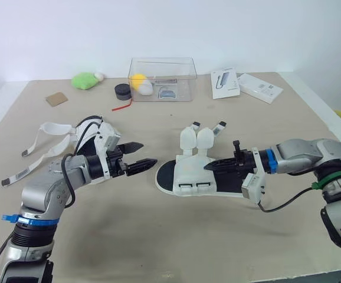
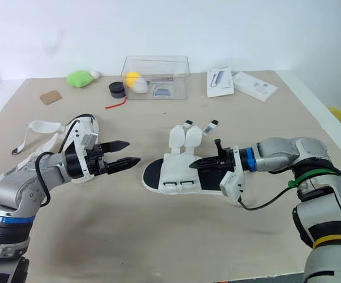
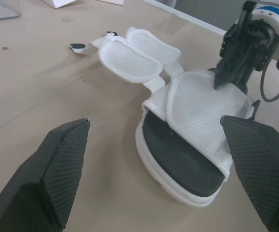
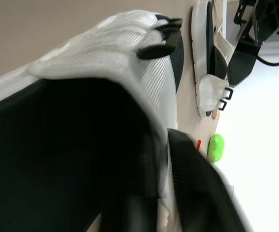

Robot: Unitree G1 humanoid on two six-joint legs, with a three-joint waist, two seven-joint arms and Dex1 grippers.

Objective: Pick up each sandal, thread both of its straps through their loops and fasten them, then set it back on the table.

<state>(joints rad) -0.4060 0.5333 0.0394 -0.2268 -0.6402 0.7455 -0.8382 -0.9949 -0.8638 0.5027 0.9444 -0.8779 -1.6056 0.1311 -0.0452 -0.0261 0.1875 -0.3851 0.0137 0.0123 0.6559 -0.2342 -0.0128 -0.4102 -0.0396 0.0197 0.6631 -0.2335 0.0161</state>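
I will next close my left gripper and press its fingertips down on the sandal at the front edge (image 3: 197, 147) of the mesh upper, because that edge faces my open left gripper while my right gripper is at the rear edge.
A white sandal (image 1: 188, 174) with a black footbed lies mid-table, toe toward my left arm. Its two straps (image 1: 197, 137) are undone and flipped toward the far side. My right gripper (image 1: 213, 166) reaches in from the heel end, its fingers closed on the rear edge of the white upper (image 3: 197, 106). My left gripper (image 1: 142, 155) is open and hovers just short of the toe, touching nothing; its two fingers (image 3: 57, 164) frame the sandal. A second sandal (image 1: 83, 137) lies at the left, partly hidden behind my left arm, with loose straps (image 1: 51, 128) trailing outward.
A clear plastic box (image 1: 161, 73) stands at the back centre, holding a yellow and a white item. Near it lie a green object (image 1: 85, 80), a black round object (image 1: 122, 91) and a cardboard piece (image 1: 56, 99). Two white boxes (image 1: 225, 82) (image 1: 260, 87) lie back right.
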